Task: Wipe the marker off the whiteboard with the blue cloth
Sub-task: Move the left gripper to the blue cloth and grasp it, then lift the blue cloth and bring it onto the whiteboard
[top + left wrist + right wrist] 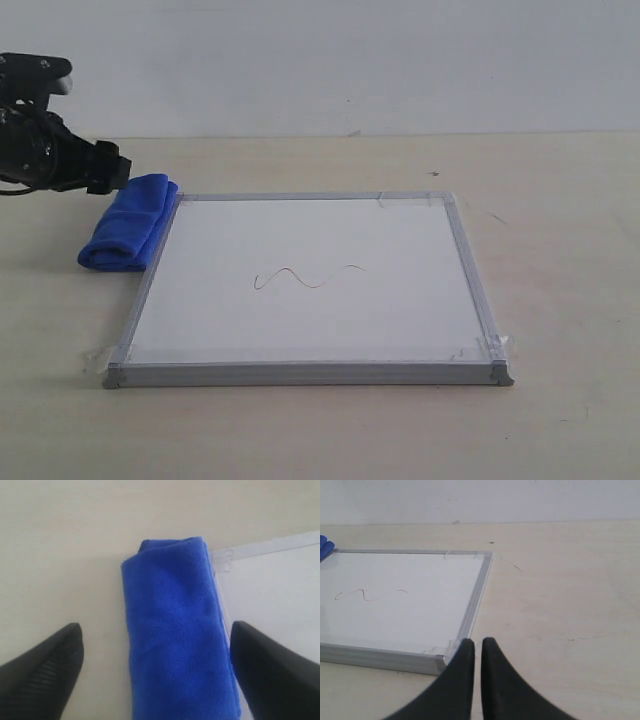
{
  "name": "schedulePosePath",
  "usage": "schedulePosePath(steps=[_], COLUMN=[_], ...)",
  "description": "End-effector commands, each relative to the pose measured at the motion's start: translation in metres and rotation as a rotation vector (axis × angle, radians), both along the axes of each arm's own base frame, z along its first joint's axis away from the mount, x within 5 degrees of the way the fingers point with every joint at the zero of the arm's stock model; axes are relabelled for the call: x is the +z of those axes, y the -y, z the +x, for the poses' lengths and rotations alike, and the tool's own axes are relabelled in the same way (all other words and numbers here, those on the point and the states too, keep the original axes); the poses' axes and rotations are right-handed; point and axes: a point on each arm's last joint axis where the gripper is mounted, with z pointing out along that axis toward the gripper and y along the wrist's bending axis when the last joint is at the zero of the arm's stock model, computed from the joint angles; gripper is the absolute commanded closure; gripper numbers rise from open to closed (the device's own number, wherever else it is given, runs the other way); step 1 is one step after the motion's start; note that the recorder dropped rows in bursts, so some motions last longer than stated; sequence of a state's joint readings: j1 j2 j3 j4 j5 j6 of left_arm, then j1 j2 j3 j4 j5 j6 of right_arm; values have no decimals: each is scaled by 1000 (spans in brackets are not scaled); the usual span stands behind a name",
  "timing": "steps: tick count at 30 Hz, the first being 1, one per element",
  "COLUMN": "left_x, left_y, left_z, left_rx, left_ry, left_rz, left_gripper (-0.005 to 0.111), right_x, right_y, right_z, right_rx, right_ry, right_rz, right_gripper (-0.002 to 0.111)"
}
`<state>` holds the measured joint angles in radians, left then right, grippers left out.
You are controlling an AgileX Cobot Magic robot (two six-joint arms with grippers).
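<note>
The left gripper picks up the folded blue cloth by its middle next, to wipe the marker line off the whiteboard.
The whiteboard lies flat on the table with a thin wavy line drawn near its middle. Against its left frame, at the far corner, lies the folded blue cloth. My left gripper hovers over the cloth's far end. In the left wrist view it is open, its fingertips on either side of the cloth; I cannot tell if they touch it. My right gripper is shut on nothing, near the corner of the board opposite the cloth. It is outside the exterior view.
Beige tabletop surrounds the board, and a pale wall stands behind it. Clear tape holds the board's corners down. The board's grey frame rises slightly above the table.
</note>
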<state>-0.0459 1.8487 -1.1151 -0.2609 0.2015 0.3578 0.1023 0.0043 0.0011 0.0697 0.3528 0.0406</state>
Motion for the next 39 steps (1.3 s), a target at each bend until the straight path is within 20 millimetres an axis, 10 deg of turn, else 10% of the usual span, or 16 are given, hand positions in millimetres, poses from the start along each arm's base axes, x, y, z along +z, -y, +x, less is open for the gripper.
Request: schedulePosePath(steps=[1,28,30,34,39], left_x=[-21,-82,-82,-83,-53], left_y=[15,16,16,16,18], left_z=[8,21,21,20,15], left_rx=[-19,4,4,3,-32], left_ry=[9,-57,-57,-62,-61], left_rz=[4,17,17,17,16], left_gripper=[31,26,39,103,102], right_x=[1,1,1,1,1], right_y=[0,0,0,0,0], right_z=[0,0,0,0,0], right_rx=[-3,-3,-3,-3,-3], right_ry=[12,12,12,12,12], right_rz=[2,2,2,2,2], right_gripper=[107,107,107,107,107])
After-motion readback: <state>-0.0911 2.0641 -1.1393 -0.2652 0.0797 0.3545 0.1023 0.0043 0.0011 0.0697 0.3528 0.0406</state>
